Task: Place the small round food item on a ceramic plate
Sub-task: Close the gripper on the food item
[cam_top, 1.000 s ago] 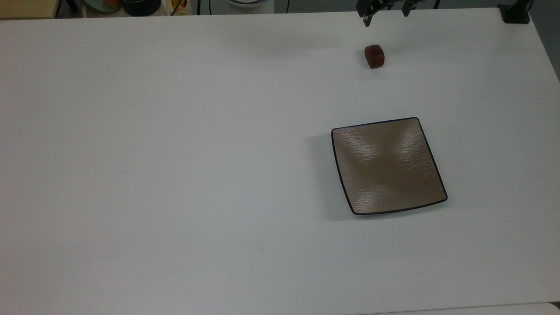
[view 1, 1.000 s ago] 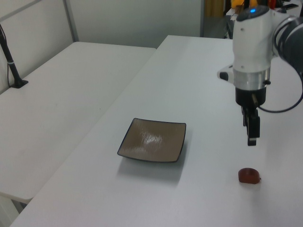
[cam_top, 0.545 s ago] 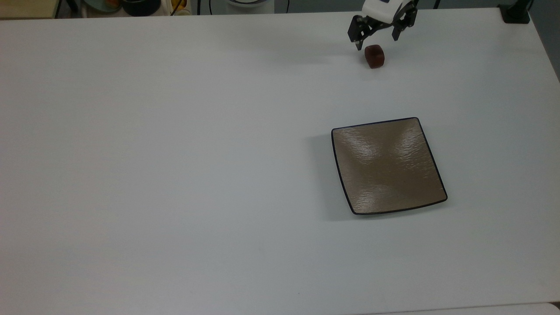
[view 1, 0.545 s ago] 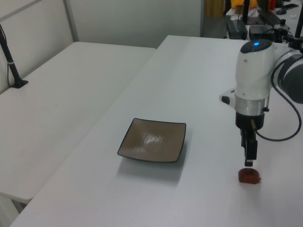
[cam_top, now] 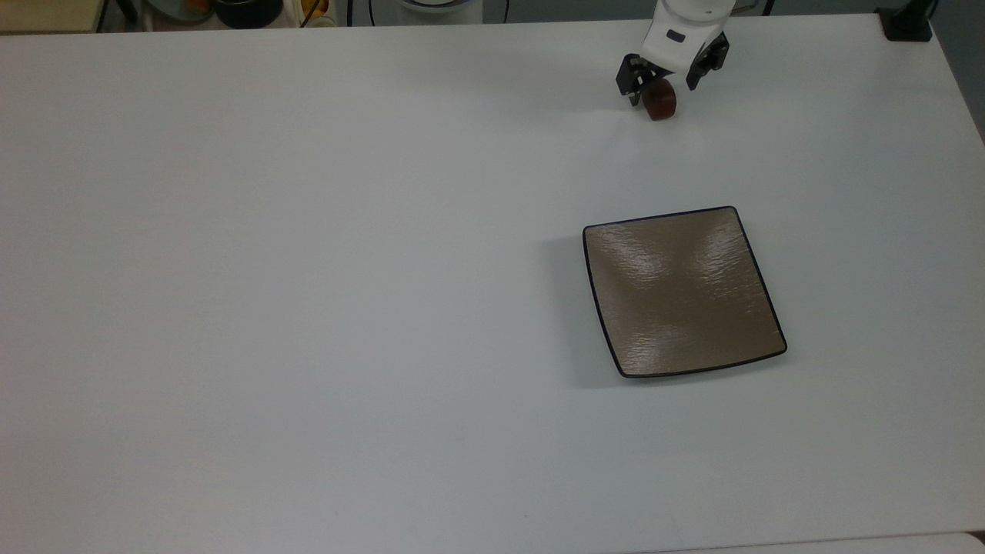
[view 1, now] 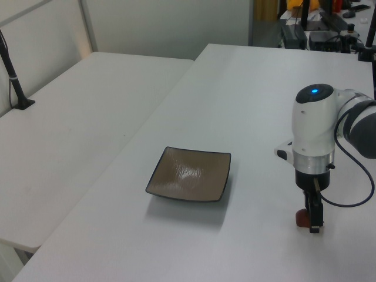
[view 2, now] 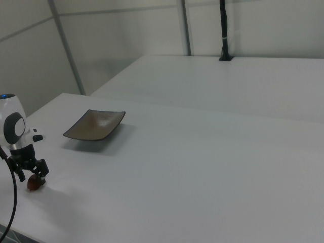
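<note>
My gripper will next take the small round food item by its rounded sides. Then I will put it on the ceramic plate (view 1: 189,174).
The small round food item (cam_top: 661,103), a dark reddish-brown lump, lies on the white table near the far edge in the top view. My gripper (cam_top: 662,88) has come down around it and stands open, one finger on each side of the lump. In the left view the food item (view 1: 301,217) peeks out beside the lowered gripper (view 1: 315,222). In the right view the food item (view 2: 34,184) sits just under the gripper (view 2: 31,173). The ceramic plate (cam_top: 682,292), square and glossy tan-brown with a dark rim, lies bare, well apart from the lump, also seen as the plate (view 1: 189,174) and the plate (view 2: 94,125).
A black post base (cam_top: 906,23) stands at the table's far right corner in the top view. Dishes (cam_top: 246,9) sit beyond the far left edge. A second white table (view 1: 70,117) adjoins on the left view's left, with a black post (view 1: 14,76).
My gripper has dropped from above the table down to the food item and now straddles it. The food item and the plate have not moved.
</note>
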